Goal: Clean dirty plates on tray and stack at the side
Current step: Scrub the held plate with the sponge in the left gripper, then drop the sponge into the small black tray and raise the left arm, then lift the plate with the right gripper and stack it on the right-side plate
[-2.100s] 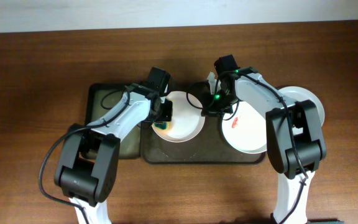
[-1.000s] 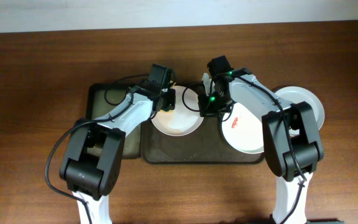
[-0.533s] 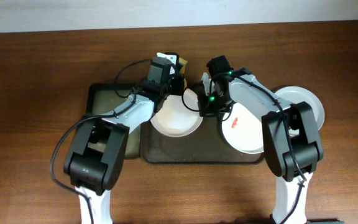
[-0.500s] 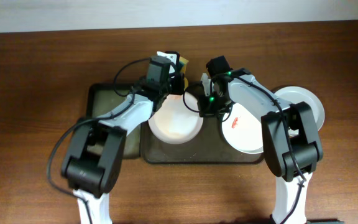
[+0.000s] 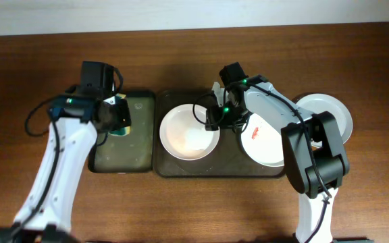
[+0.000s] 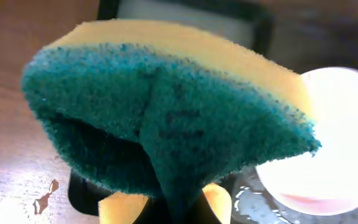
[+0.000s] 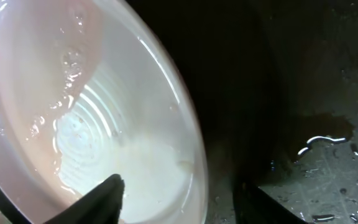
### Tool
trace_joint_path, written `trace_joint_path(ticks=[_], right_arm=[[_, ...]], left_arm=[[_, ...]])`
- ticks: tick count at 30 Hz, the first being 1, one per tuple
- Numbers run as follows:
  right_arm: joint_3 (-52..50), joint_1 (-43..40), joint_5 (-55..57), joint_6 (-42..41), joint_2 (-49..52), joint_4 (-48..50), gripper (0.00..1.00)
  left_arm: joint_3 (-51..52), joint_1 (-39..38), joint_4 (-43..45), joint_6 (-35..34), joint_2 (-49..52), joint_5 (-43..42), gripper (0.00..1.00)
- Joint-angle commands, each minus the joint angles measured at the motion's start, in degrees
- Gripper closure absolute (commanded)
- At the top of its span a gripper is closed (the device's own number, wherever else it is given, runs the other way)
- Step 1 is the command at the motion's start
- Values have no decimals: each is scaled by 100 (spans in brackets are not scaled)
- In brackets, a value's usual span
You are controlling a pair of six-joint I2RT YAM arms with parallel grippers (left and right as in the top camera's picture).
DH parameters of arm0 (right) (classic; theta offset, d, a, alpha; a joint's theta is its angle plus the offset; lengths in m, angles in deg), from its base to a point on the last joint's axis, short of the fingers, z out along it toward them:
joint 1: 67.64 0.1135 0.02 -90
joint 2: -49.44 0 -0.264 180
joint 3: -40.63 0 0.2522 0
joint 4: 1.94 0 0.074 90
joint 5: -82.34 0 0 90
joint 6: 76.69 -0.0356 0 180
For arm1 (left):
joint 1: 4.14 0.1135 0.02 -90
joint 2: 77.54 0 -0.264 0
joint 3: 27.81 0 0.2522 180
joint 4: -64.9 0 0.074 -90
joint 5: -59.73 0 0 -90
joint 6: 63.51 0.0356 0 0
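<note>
My right gripper pinches the white plate's rim [image 5: 217,128] next, on the side facing the smeared plate. That leaves the plate's base free to tip clean and stack.
A white plate [image 5: 189,131] lies flat on the left half of the dark brown tray [image 5: 221,170]. My right gripper [image 5: 210,116] stands open at its right rim. In the right wrist view the wet plate rim [image 7: 188,146] runs between the two dark fingers [image 7: 101,200] of the gripper [image 7: 179,185], which touch nothing. A second white plate [image 5: 270,145] with a red smear sits on the tray's right half. A pale plate [image 5: 333,111] rests on the table beside the tray. My left gripper [image 5: 117,118] is shut on a green and yellow sponge [image 6: 166,112].
A narrow black tray [image 5: 130,152] lies left of the brown tray, below the left gripper and sponge. Water drops sit on the brown tray's floor [image 7: 328,155]. The right arm crosses over the smeared plate. Bare wooden table [image 5: 32,74] surrounds both trays.
The left arm has swung left with the sponge, from over the white plate to over the black tray. The right gripper has opened and the white plate now lies flat on the tray.
</note>
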Motion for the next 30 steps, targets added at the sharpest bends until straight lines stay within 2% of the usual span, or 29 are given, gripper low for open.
trace_joint_path(ticks=[1,6,10,11,12,15,17,20,21,22,25,27,28,30], right_arm=[[-50,24,205,11,55,-20,40],[-50,24,205,11,55,-35,40],[-50,24,205,11,55,-35,40],[-50,24,203,11,55,-37,40],[-50,24,205,11,55,-35,40],[-50,24,205,11,55,-37,40],[-50,24,203,11,55,-59,40],[-50,26,203,9,55,-90,41],[-50,26,203,7,55,-101,41],[-50,26,205,-57,55,-129,46],[-52,26,203,-210,55,-208,49],[-52,26,201,-212,55,-216,57],[-52,26,201,-212,55,-256,67],[-52,26,201,-212,55,-424,80]], left_arm=[[122,33,79,103,789,109,100],[122,33,380,144,1906,107,100],[122,33,437,293,2210,289,100],[122,33,439,293,2210,319,71],[120,33,426,293,2210,278,0],[-400,37,-212,291,2109,-129,0],[-1191,177,-608,262,1762,-109,1],[-2415,769,-708,197,1104,-90,1],[-2573,916,-713,199,1003,-92,1],[-2739,1189,-713,199,791,-92,1],[-2741,1495,-721,201,581,-92,1],[-2739,1513,-721,201,590,-92,1],[-2739,1513,-721,201,590,-92,1],[-2739,1513,-721,201,590,-92,1]])
